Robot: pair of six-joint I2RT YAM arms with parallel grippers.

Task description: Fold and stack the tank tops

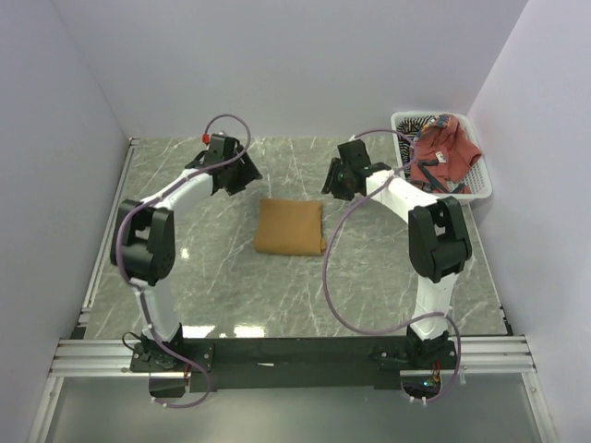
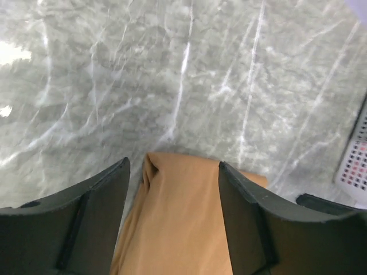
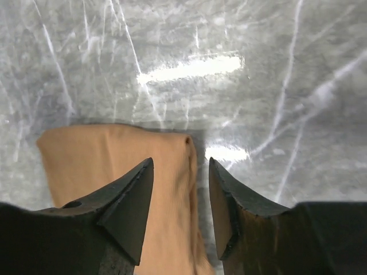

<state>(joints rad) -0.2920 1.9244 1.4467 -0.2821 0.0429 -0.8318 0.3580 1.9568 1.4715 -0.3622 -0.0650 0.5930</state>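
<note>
The folded tan tank top will next be grabbed by my left gripper at its left edge, with its layers together, so that it can be stacked still folded.
A mustard-tan tank top lies folded into a small rectangle in the middle of the marble table. My left gripper hovers past its far left corner, and my right gripper past its far right corner. In the left wrist view the left gripper stands open, with the tan cloth lying flat below the gap. The right gripper is open too, above the folded edge of the tan top. The brick-red tank top and a striped one sit in the basket.
A white mesh basket stands at the back right corner against the wall; its side shows in the left wrist view. White walls close in the table on the left, back and right.
</note>
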